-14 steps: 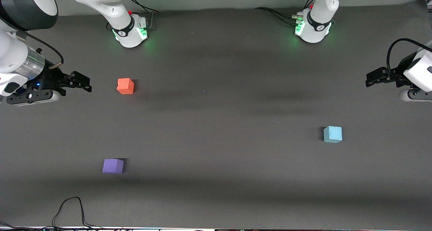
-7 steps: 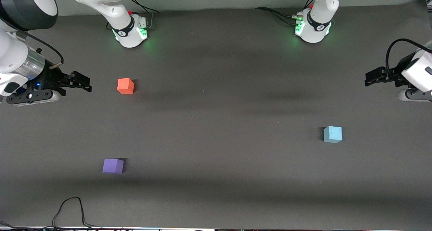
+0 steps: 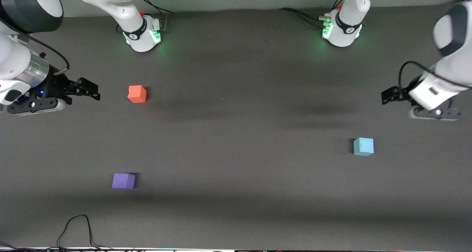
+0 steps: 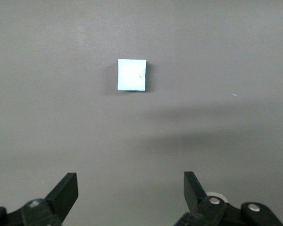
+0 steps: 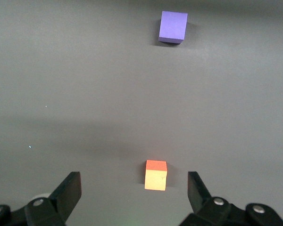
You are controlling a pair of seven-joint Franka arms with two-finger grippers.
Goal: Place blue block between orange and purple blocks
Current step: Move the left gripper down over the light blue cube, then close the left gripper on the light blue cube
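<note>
The left gripper should set the blue block between the orange block and the purple block, so it next needs to grab the opposite sides of the blue block.
The blue block lies on the dark table toward the left arm's end; it also shows in the left wrist view. My left gripper hangs open and empty above the table, apart from the blue block; its own view shows it open. The orange block and the purple block lie toward the right arm's end, the purple one nearer the front camera. My right gripper waits open and empty beside the orange block; its view also shows the purple block.
The two arm bases stand at the table's back edge. A black cable loops on the table's front edge at the right arm's end. A wide bare stretch of table lies between the blocks.
My left gripper has moved down, and its arm's elbow has come into view. The right arm and all three blocks have not moved.
</note>
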